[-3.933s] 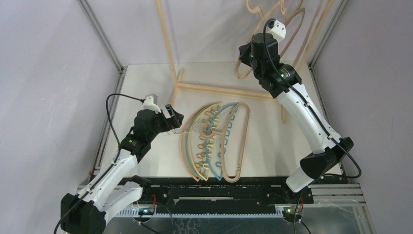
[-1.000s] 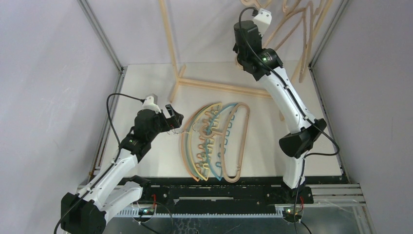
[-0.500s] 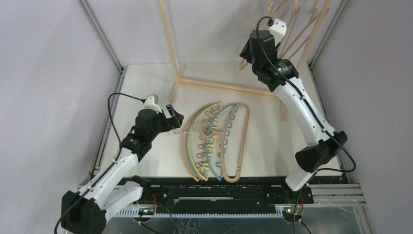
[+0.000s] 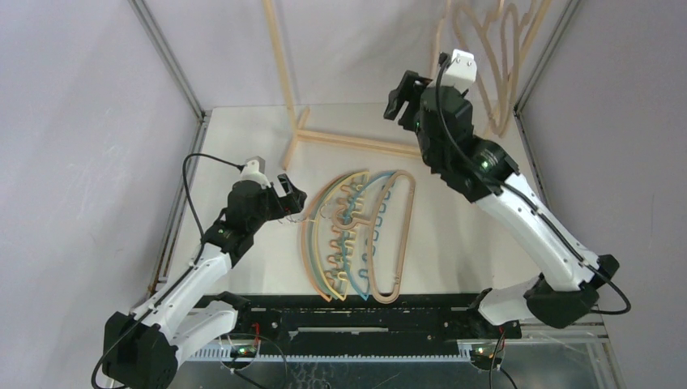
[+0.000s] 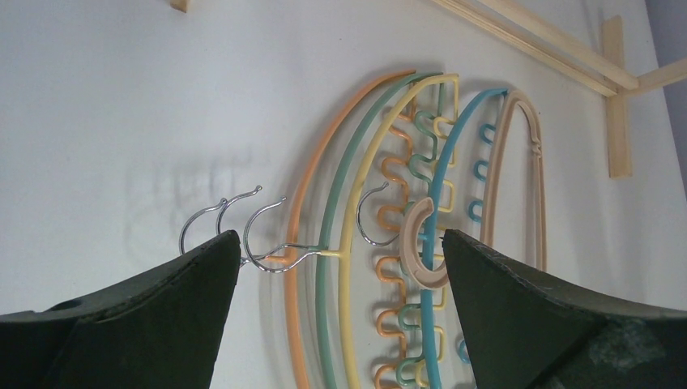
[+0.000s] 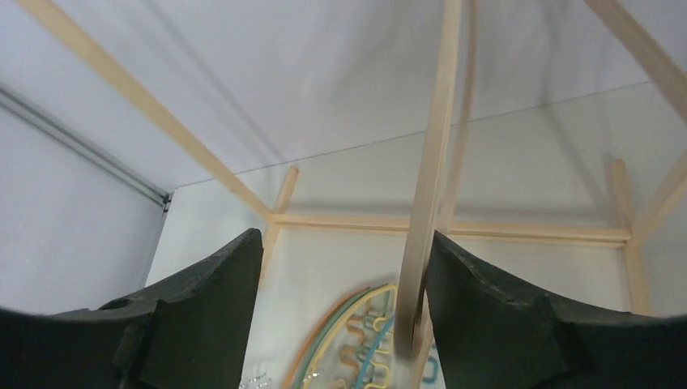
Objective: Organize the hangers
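I will next pick up the pale plastic loop hanger with my right gripper by its hook-side arm, toward the rounded near end (image 4: 371,266), so its hook stays free to hang.
Orange (image 5: 312,186), green (image 5: 340,162), yellow (image 5: 369,154) and teal (image 5: 445,162) hangers lie nested on the table with a pale plastic loop hanger (image 5: 518,186). Their metal hooks (image 5: 243,219) point left. My left gripper (image 4: 293,198) hovers open just over those hooks, holding nothing; in its wrist view the left gripper (image 5: 340,251) straddles the hook ends. Several pale plastic hangers (image 4: 486,49) hang at the top right. My right gripper (image 4: 398,97) is open, raised beside them. In its wrist view the right gripper (image 6: 344,239) has a blurred plastic hanger (image 6: 429,203) beside its right finger, ungripped.
The wooden rack's leg (image 4: 279,57) rises at the back left, and its base bar (image 4: 356,144) crosses the table behind the pile (image 4: 356,235). Metal frame posts (image 4: 166,57) stand at the back corners. The arm bases line the near edge.
My right gripper has opened and let go of the plastic hanger, which now hangs with the others. The right arm has drawn back and up from the rack. The left arm has not moved.
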